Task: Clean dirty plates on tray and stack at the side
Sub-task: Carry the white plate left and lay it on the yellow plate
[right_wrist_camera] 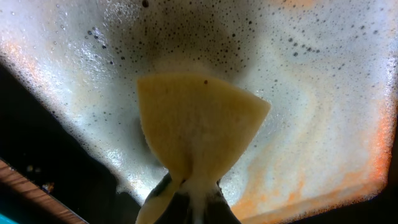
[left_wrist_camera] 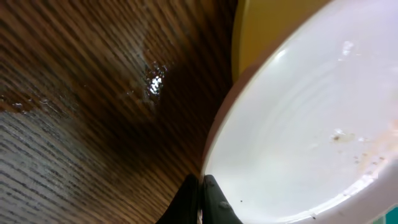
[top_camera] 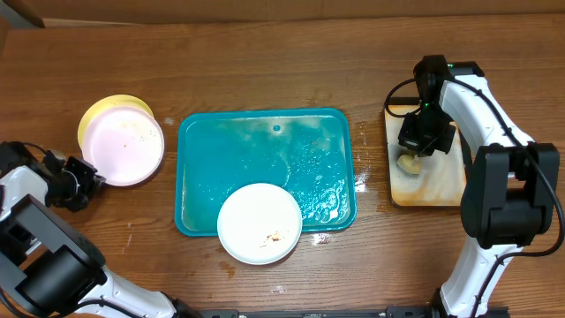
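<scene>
The left gripper will keep hold of the white plate until it covers the yellow-green plate (top_camera: 99, 113), because the white plate's near edge (top_camera: 132, 182) still sticks out over the tabletop. The gripper should rise about 5 cm first, then let go of the white plate.
The teal tray (top_camera: 265, 146) lies mid-table, wet. One white plate (top_camera: 259, 223) with a brown smear sits on its front edge and overhangs it. To the left of the tray, a second white plate (top_camera: 124, 146) with specks is held above the yellow-green plate (top_camera: 99, 113). My left gripper (top_camera: 91, 179) is at this white plate's lower-left rim. In the left wrist view the fingers (left_wrist_camera: 201, 186) are closed on the rim of the white plate (left_wrist_camera: 298, 124), with the yellow-green plate (left_wrist_camera: 267, 18) beneath. My right gripper (top_camera: 415, 150) is shut on a yellow sponge (right_wrist_camera: 199, 118).
A small black-rimmed tray (top_camera: 441, 190) stands right of the teal tray. It is full of soapy foam (right_wrist_camera: 323, 93), and the sponge (top_camera: 409, 162) hangs over it. The table is dark wood (left_wrist_camera: 74, 93), with wet spots by the teal tray's right edge.
</scene>
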`<act>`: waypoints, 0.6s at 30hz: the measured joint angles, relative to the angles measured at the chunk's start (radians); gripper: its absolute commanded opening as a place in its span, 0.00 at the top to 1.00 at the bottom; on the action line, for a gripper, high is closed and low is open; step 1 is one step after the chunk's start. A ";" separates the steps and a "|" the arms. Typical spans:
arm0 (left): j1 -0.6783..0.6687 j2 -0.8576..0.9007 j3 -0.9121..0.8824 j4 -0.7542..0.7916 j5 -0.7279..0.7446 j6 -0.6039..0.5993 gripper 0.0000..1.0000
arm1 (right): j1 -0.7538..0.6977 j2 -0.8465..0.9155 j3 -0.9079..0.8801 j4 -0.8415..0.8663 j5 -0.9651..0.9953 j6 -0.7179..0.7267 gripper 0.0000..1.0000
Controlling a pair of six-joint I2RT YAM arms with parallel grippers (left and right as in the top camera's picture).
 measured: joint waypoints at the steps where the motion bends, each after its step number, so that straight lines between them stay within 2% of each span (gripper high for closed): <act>1: 0.000 0.000 0.006 -0.003 0.001 0.000 0.96 | 0.000 0.000 0.000 0.000 0.000 0.000 0.96; 18: 0.008 -0.110 0.109 -0.041 -0.020 -0.033 0.96 | 0.000 0.000 0.000 0.000 0.000 0.000 0.96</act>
